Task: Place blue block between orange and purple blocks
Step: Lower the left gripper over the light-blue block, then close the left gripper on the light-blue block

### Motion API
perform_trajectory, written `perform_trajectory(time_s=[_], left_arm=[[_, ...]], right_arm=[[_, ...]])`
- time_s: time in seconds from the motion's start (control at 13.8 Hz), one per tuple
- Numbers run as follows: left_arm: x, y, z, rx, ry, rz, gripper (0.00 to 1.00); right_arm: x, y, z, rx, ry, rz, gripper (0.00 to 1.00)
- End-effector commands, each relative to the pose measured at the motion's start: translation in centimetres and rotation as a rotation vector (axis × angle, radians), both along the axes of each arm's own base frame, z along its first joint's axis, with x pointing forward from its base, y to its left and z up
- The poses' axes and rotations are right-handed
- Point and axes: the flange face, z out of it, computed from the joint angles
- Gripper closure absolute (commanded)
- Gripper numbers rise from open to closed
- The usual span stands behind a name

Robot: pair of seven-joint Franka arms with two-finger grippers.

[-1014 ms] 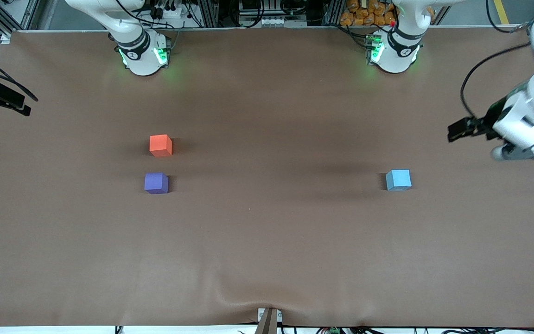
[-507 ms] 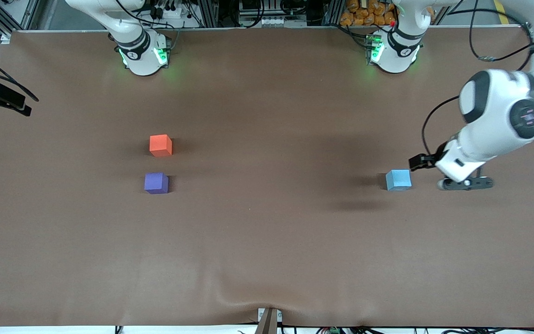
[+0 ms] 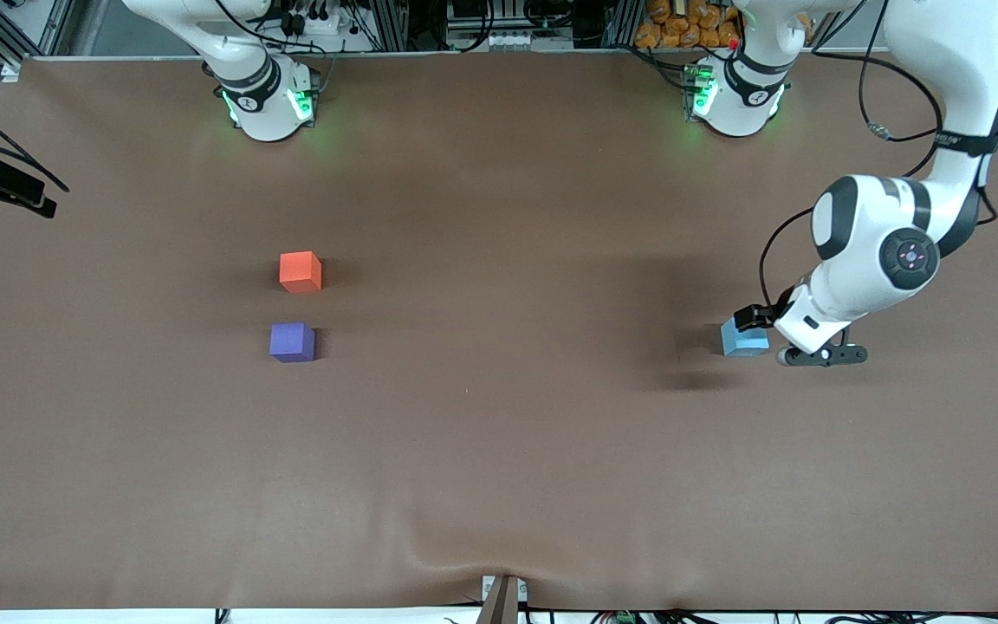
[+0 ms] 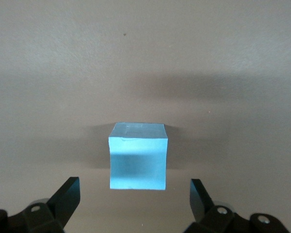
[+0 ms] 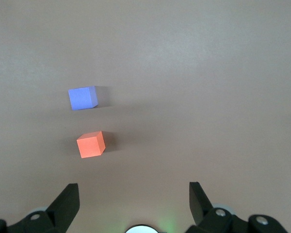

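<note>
The blue block's top is below my left gripper's fingertips in the left wrist view, so my left gripper needs to go lower before it closes on the block.
The blue block (image 3: 743,339) lies on the table toward the left arm's end; it also shows in the left wrist view (image 4: 137,156). My left gripper (image 3: 755,322) is low right at the block, open and empty. In its own view (image 4: 134,200) the block sits just ahead of the gap between the two spread fingers. The orange block (image 3: 300,271) and purple block (image 3: 292,342) lie close together toward the right arm's end, purple nearer the front camera. My right gripper (image 5: 134,204) is open and empty, waiting high above the orange block (image 5: 90,144) and purple block (image 5: 82,98).
The brown table cover (image 3: 499,433) has a wrinkle at its near edge. My black right gripper with cables (image 3: 1,186) sticks in at the right arm's end. The left arm's base (image 3: 737,91) and the right arm's base (image 3: 265,100) stand along the back edge.
My left arm has swung in from the table's end and come down to the blue block. The blocks and the right arm have not moved.
</note>
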Motion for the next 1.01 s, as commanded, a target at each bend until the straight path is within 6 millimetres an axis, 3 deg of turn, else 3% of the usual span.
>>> perform_trajectory(time_s=[0.0, 0.29, 0.87, 0.94], left_arm=[[0.0, 0.2, -1.4, -0.003, -0.002, -0.024, 0.00], [0.5, 1.4, -3.9, -0.013, -0.018, -0.017, 0.00], [0.4, 0.7, -4.6, -0.023, -0.014, -0.042, 0.00], [0.3, 0.5, -5.2, -0.026, -0.004, -0.044, 0.00]], right_arm=[[-0.2, 0.2, 0.1, -0.008, 0.004, 0.004, 0.00], [-0.4, -0.3, 0.4, -0.010, -0.004, -0.006, 0.00], [-0.5, -1.1, 0.3, -0.010, 0.009, -0.021, 0.00], [-0.5, -0.5, 0.2, -0.010, 0.010, -0.010, 0.00]])
